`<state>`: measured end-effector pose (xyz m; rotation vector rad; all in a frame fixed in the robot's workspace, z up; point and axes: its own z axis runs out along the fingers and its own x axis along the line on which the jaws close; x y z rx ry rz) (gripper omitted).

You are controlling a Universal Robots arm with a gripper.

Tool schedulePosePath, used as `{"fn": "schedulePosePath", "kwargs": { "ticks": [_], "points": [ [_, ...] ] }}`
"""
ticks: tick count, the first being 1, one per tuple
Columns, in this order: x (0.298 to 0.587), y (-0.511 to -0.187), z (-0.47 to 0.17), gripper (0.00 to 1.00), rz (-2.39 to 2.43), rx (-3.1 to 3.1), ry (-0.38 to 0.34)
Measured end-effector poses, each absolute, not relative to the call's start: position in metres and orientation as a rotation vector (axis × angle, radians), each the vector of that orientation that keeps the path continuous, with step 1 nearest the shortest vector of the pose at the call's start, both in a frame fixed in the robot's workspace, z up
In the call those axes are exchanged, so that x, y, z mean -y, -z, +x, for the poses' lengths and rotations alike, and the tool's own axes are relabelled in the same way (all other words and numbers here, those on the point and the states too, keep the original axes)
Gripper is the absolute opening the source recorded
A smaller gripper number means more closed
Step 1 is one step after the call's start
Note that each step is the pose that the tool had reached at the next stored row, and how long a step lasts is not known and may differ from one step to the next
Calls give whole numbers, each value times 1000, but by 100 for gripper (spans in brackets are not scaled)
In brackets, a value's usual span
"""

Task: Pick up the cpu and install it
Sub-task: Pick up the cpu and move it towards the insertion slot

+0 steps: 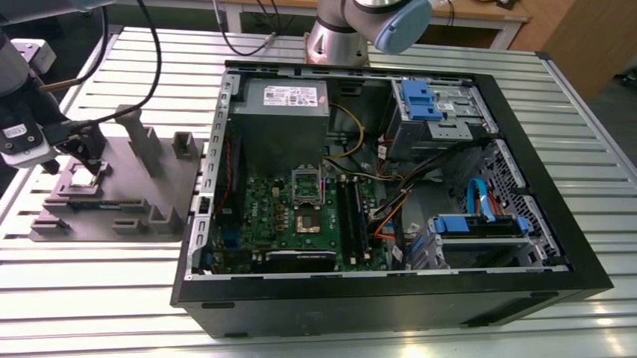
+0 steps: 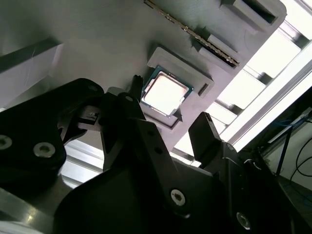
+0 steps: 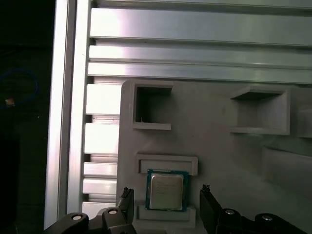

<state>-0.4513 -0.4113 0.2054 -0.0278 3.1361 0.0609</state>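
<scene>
The holder's raised ledges close off facing sides of the chip, so the robot's gripper should next grab the chip by its exposed opposite edges between the ledges.
The cpu (image 1: 82,178) is a small silvery square chip lying flat in a recess of the grey holder plate (image 1: 130,190), at the exterior view's left. In both wrist views the cpu (image 2: 165,93) (image 3: 166,191) shows with a greenish rim. My gripper (image 1: 83,164) hangs just above it, open. Its two black fingers (image 3: 127,200) stand one on each side of the chip with a gap at both sides, as the gripper (image 2: 170,97) (image 3: 166,190) straddles it without touching. The dark socket (image 1: 306,217) with its metal frame lifted sits on the green motherboard inside the open computer case.
The open black computer case (image 1: 538,186) fills the middle and the exterior view's right, with cables, blue drive brackets (image 1: 418,101) and a grey power supply (image 1: 286,101). Upright posts (image 1: 130,130) rise from the holder plate beside the gripper. All rests on a slatted metal table (image 1: 100,298).
</scene>
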Motion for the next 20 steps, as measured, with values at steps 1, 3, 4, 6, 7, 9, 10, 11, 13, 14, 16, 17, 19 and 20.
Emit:
{"fn": "schedulePosePath", "kwargs": {
  "ticks": [1,3,4,6,7,9,10,11,13,14,16,17,19,20],
  "points": [
    [411,-204,-451,65,-28,-3136,-61],
    [411,-200,-451,65,-28,-3135,-61],
    [411,-198,-451,65,-28,-3135,-61],
    [411,-194,-451,65,-27,-3134,-61],
    [411,-193,-451,65,-26,-3134,-61],
    [411,-190,-451,65,-24,-3134,-61],
    [411,-189,-451,65,-23,-3134,-61],
    [411,-189,-451,65,-23,-3134,-61],
    [411,-188,-451,65,-22,-3135,-61],
    [411,-188,-451,65,-22,-3135,-61],
    [410,-187,-451,65,-22,-3134,-61],
    [410,-186,-451,65,-22,-3134,-61],
    [410,-186,-451,65,-21,-3134,-61],
    [410,-185,-451,65,-21,-3134,-61]
  ]
}}
